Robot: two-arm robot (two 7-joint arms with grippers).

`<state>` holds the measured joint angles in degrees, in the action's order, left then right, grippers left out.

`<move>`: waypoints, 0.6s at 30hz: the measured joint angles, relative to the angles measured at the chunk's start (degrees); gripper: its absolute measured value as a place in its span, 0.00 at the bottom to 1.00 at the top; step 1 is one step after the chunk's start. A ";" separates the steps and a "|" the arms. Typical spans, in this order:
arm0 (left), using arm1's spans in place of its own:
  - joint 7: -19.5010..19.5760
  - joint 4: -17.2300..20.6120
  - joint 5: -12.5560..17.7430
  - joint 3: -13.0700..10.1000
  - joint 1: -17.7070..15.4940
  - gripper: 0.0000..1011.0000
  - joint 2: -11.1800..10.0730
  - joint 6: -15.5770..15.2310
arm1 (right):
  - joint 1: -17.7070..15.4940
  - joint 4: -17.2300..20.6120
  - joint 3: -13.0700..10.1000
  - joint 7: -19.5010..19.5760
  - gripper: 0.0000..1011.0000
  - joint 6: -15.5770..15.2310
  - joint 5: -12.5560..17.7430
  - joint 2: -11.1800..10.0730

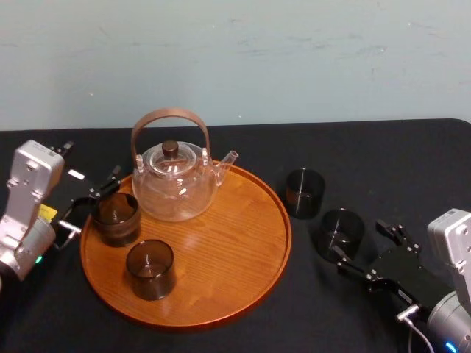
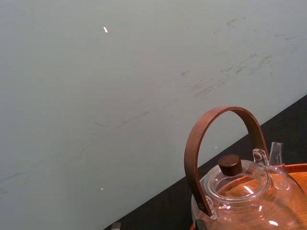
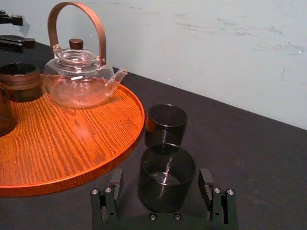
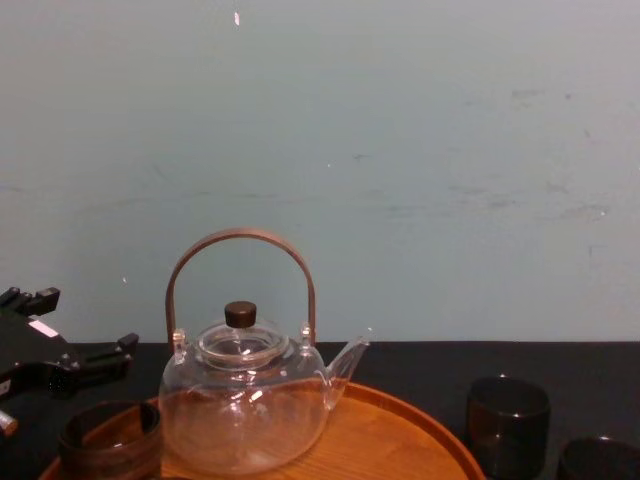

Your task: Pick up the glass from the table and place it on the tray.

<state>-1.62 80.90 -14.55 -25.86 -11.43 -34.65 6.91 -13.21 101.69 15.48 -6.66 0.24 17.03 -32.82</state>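
Note:
Next, my right gripper grabs the dark smoky glass by its round body to set it upright on the wooden tray.
Two dark glasses stand on the black table, right of the round wooden tray. The nearer glass sits between the fingers of my right gripper, which is open with a gap on each side. The farther glass stands just behind it. My left gripper is open at the tray's left edge, beside a dark glass that stands on the tray.
A clear glass teapot with a wooden hoop handle stands at the back of the tray. Another dark glass sits at the tray's front left. A pale wall rises behind the table.

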 joint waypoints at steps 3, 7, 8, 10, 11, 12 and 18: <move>0.00 0.00 0.00 0.00 0.00 0.99 0.00 0.00 | -0.01 -0.63 -0.47 -0.32 0.99 0.06 -0.05 0.47; 0.00 0.00 0.00 0.00 0.00 0.99 0.00 0.00 | 0.33 -1.75 -0.96 -0.98 0.99 0.17 -0.08 1.19; 0.00 0.00 0.00 0.00 0.00 0.99 0.00 0.00 | 0.47 -2.03 -1.05 -1.16 0.99 0.19 -0.07 1.36; 0.00 0.00 0.00 0.00 0.00 0.99 0.00 0.00 | 0.92 -2.87 -1.26 -1.80 0.99 0.31 -0.01 1.86; 0.00 0.00 0.00 0.00 0.00 0.99 0.00 0.00 | 1.10 -3.22 -1.33 -2.01 0.99 0.34 0.04 2.03; 0.00 0.00 0.00 0.00 0.00 0.99 0.00 0.00 | 1.47 -3.87 -1.45 -2.46 0.99 0.39 0.16 2.37; 0.00 0.00 0.00 0.00 0.00 0.99 0.00 0.00 | 3.31 -6.13 -1.60 -4.24 0.99 0.35 0.21 3.59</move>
<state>-1.62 80.90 -14.55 -25.86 -11.43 -34.64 6.91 -9.89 95.56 13.87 -10.90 0.60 17.24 -29.23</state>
